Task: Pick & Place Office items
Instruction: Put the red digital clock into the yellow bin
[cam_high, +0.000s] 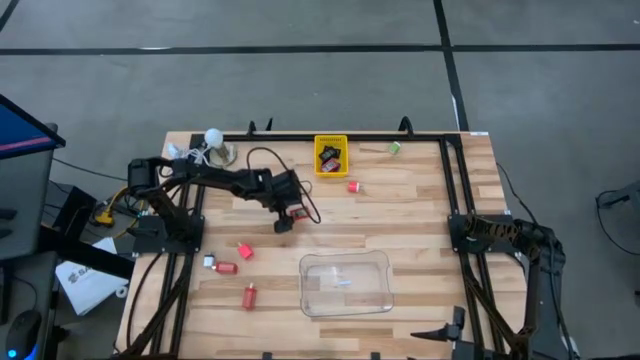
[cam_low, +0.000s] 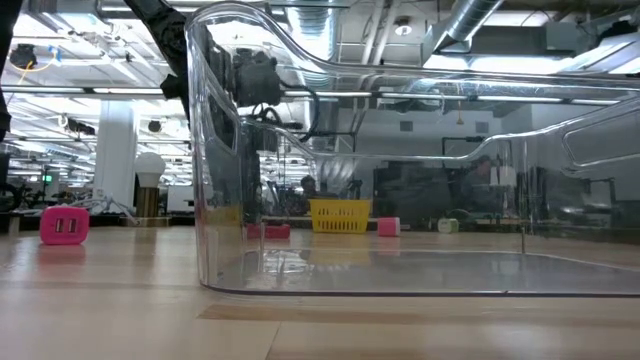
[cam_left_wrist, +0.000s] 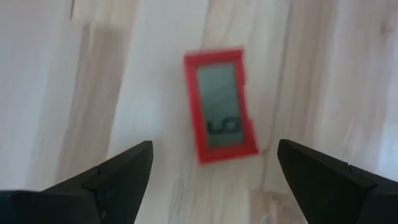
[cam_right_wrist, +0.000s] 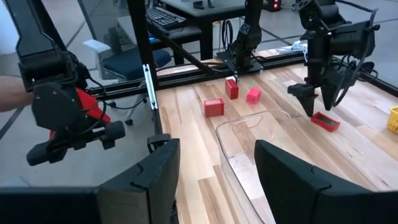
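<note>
Wood shows between my fingers and the red clock (cam_high: 300, 213) (cam_left_wrist: 222, 107) below them. My left gripper should go down to the clock first and then close on it.
My left gripper (cam_high: 288, 216) hangs open over the middle of the table, fingers pointing down. A flat red item with a grey face (cam_left_wrist: 221, 106) lies on the wood below it, between the two fingers and apart from them. In the right wrist view the same gripper (cam_right_wrist: 317, 104) hovers just above this red item (cam_right_wrist: 325, 121). More red blocks (cam_high: 244, 251) lie on the table's left near part. Another red block (cam_high: 353, 186) and a green piece (cam_high: 395, 147) lie near the yellow basket (cam_high: 330, 155). My right gripper (cam_right_wrist: 217, 155) waits open at the near right edge.
A clear plastic tray (cam_high: 346, 283) sits near the table's near edge, middle. The yellow basket holds a few small pieces. A white light bulb with a cord (cam_high: 213, 136) lies at the far left. Black frame rails run along the far edge and both sides.
</note>
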